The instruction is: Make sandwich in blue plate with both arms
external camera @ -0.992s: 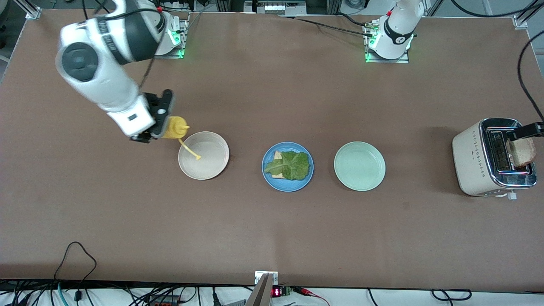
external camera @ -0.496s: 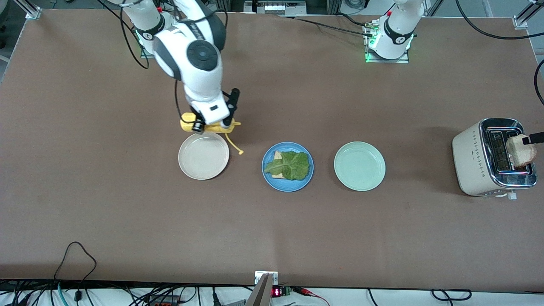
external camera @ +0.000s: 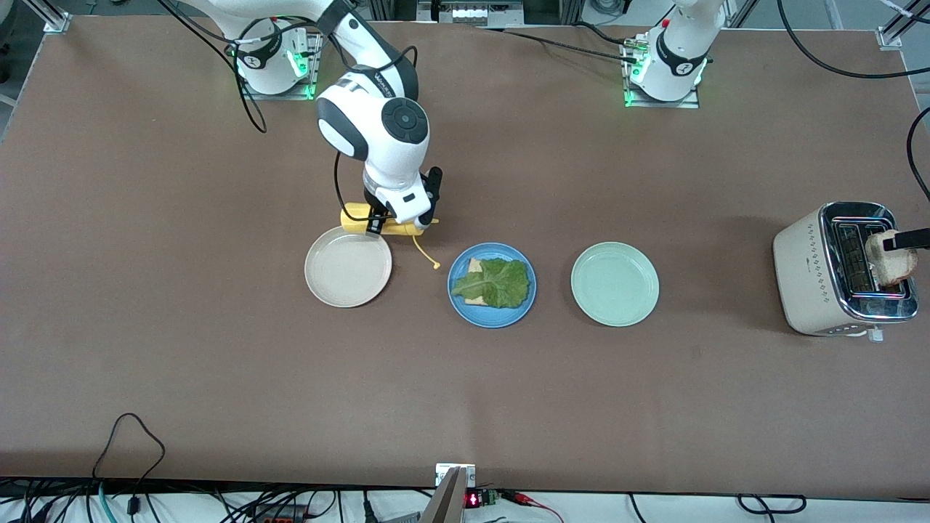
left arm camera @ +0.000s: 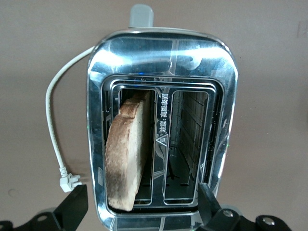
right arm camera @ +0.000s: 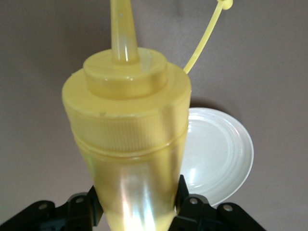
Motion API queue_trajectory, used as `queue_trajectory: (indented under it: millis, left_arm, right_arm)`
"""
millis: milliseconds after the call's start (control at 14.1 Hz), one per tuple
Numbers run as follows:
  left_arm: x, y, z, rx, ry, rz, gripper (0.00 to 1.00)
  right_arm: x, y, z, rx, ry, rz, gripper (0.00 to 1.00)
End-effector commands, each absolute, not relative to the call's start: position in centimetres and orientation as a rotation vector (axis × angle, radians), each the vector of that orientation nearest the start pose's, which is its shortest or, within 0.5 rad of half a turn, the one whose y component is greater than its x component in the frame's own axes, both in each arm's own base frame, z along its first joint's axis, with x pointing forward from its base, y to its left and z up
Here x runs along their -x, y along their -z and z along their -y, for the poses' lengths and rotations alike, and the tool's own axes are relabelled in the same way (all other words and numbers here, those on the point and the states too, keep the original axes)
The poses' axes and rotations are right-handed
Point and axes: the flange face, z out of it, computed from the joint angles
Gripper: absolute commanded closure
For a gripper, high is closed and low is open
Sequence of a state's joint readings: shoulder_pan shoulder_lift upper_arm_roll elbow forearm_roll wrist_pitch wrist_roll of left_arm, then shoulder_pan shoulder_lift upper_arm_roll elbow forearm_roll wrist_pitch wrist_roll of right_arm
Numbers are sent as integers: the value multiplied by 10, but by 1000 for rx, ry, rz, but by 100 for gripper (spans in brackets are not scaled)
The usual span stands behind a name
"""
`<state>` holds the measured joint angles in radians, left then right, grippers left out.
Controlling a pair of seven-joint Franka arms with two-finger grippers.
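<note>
Next, my left gripper grabs the bread slice by its upper crust edge (external camera: 882, 237), because the sides of the toaster slot stand close around the slice.
The blue plate (external camera: 527, 299) holds one bread slice (external camera: 474, 267) with a green lettuce leaf (external camera: 495, 283) on top. A second bread slice (external camera: 892, 264) stands in a slot of the toaster (external camera: 814, 269); it also shows in the left wrist view (left arm camera: 126, 154). My left gripper (external camera: 910, 238) hangs over the toaster, open and empty (left arm camera: 139, 201). My right gripper (external camera: 396, 221) is shut on a yellow squeeze bottle (external camera: 356, 217), over the table between the cream-white plate (external camera: 348, 276) and the blue plate. The bottle fills the right wrist view (right arm camera: 127, 144).
A pale green plate (external camera: 615, 284) lies beside the blue plate toward the left arm's end. The bottle's cap hangs on a thin yellow tether (external camera: 429, 258). The toaster's white cord and plug (left arm camera: 62, 178) lie on the table. Cables run along the table edge nearest the camera.
My right arm has swung with the yellow bottle from the cream-white plate's outer side toward the blue plate. My left gripper has stayed over the toaster.
</note>
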<state>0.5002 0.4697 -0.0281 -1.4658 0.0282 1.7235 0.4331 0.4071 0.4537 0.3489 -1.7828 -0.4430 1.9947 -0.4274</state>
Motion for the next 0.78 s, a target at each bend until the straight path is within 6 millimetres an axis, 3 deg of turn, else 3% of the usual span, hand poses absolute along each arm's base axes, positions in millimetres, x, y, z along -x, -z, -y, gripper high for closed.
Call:
queue_trajectory:
  millis: [0,354,496,709]
  left_arm:
    - [-596,-388,-318,3193,-317,-17,0]
    - [-595,-386,-319,3196,-322,-19,22]
    - [-596,-381,-319,3205,-325,-54,30]
    - [-595,-378,-324,3210,-322,-58,32]
  right_arm:
    - [-495,-297,-425,2631,-237,2178,100]
    - [-505,-275,-456,2697,-201,2131,100]
    - [-520,-274,-456,2720,-188,2124,100]
    - [-521,-276,-459,2725,-181,2124,100]
